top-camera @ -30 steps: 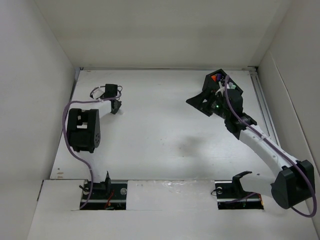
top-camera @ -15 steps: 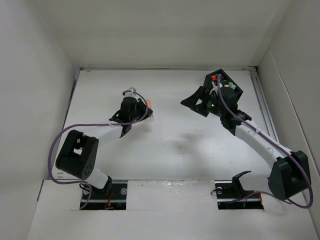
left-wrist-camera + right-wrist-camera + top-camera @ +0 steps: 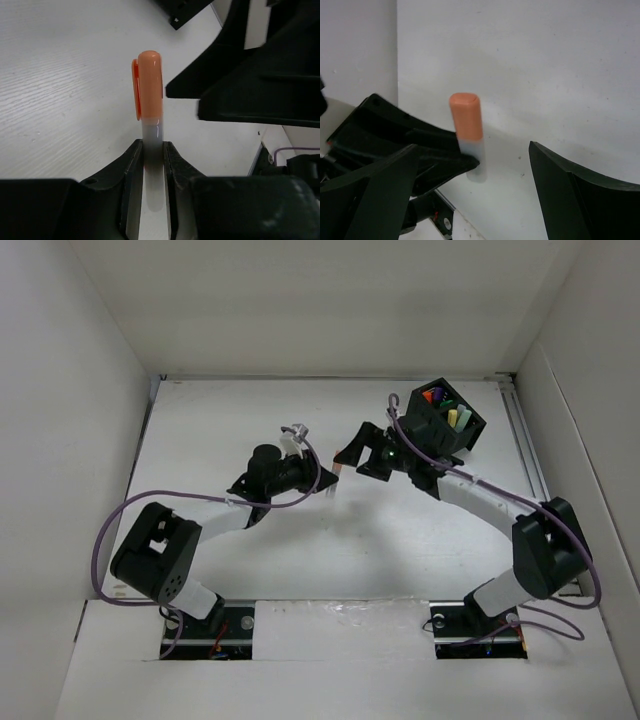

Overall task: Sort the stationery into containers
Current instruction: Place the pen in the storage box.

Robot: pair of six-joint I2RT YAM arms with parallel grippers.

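The right gripper reaches the marker and takes it from the left gripper by its orange cap next, so the pale body stays free to enter the black slotted box [image 3: 428, 427].
My left gripper [image 3: 152, 146] is shut on the pale body of an orange-capped marker [image 3: 149, 85], held above the table near its middle [image 3: 338, 472]. My right gripper [image 3: 474, 147] is open, with its two fingertips just short of the marker [image 3: 466, 122] and not touching it. The left gripper's fingers [image 3: 437, 147] show in the right wrist view, clamped on the marker's lower end. The black slotted box [image 3: 428, 427] stands at the back right. It holds orange, purple, yellow and green markers [image 3: 447, 408].
White walls enclose the table on the left, back and right. A metal rail [image 3: 527, 455] runs along the right edge. The right arm [image 3: 480, 500] stretches from its base across in front of the box.
My left arm has unfolded from the left side and reached to the middle, holding the orange-capped marker. My right gripper has swung left from the box until its fingertips are just short of the marker.
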